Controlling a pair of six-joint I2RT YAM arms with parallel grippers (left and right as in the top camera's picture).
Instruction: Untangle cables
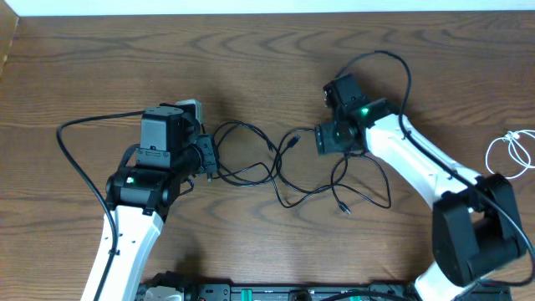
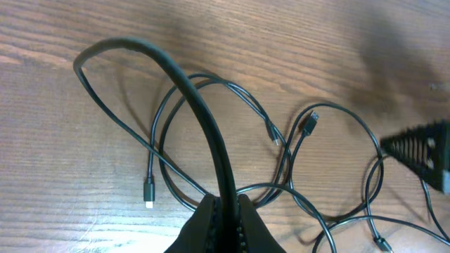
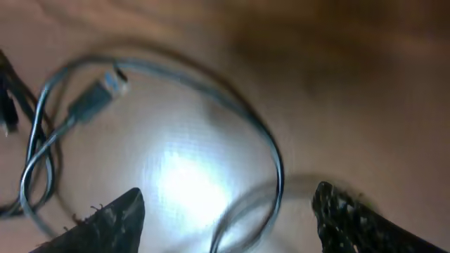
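My right gripper will next grab the black cable by its loop's outer bend, away from my left gripper, to pull the tangle apart.
Thin black cables lie tangled in loops at the table's middle, between the two arms. My left gripper is at the tangle's left end. In the left wrist view it is shut on a black cable that arcs up out of the jaws and runs back down into the tangle. My right gripper is at the tangle's right side. In the right wrist view it is open, low over a cable loop with a plug end nearby. A white cable lies apart at the far right.
The thick black cords fixed to the arms loop out beside the left arm and above the right arm. The right gripper's tip shows in the left wrist view. The table's front edge holds a rail.
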